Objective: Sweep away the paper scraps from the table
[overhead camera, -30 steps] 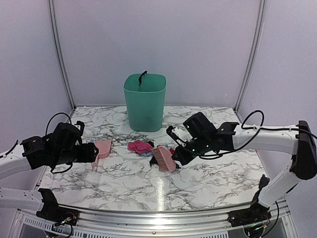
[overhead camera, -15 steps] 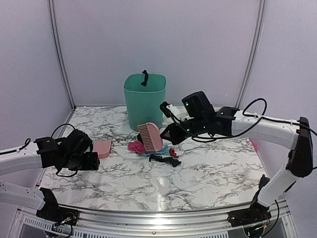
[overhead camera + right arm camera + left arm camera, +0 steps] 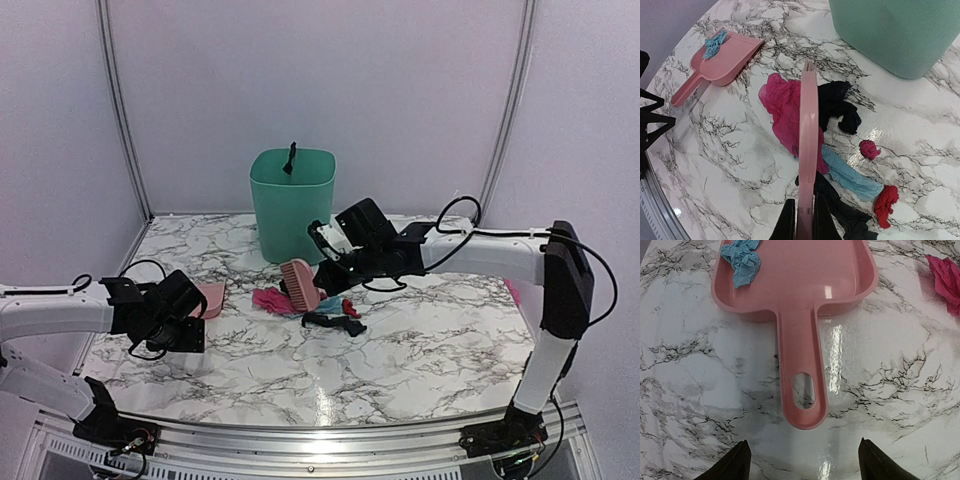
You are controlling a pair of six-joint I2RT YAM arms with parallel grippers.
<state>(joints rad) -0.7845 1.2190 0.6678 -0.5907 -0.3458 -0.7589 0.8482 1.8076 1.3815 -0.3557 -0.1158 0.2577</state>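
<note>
I need to reach the pink dustpan [image 3: 790, 275] with my left gripper and grab it by its handle [image 3: 802, 378], across the sides, so the pan stays open to catch swept scraps.
Paper scraps lie mid-table: a magenta piece [image 3: 268, 298], a light blue strip [image 3: 852, 178], black pieces [image 3: 332, 322], small red bits [image 3: 886, 201]. One blue scrap [image 3: 742, 259] lies in the pink dustpan [image 3: 790, 275]. My right gripper [image 3: 802, 220] is shut on the pink brush [image 3: 299, 284], held on edge over the scraps. My left gripper [image 3: 802, 465] is open, just short of the dustpan handle [image 3: 802, 385], not touching it. The marbled table [image 3: 400, 360] carries it all.
A green bin [image 3: 292, 203] stands at the back centre with a black scrap hanging on its rim [image 3: 290, 157]. The dustpan shows at the left in the top view [image 3: 207, 297]. The metal rail runs along the front edge [image 3: 320, 435].
My right arm has swung the brush left and back, from right of the scraps to above them. My left gripper has moved down, just short of the dustpan handle.
</note>
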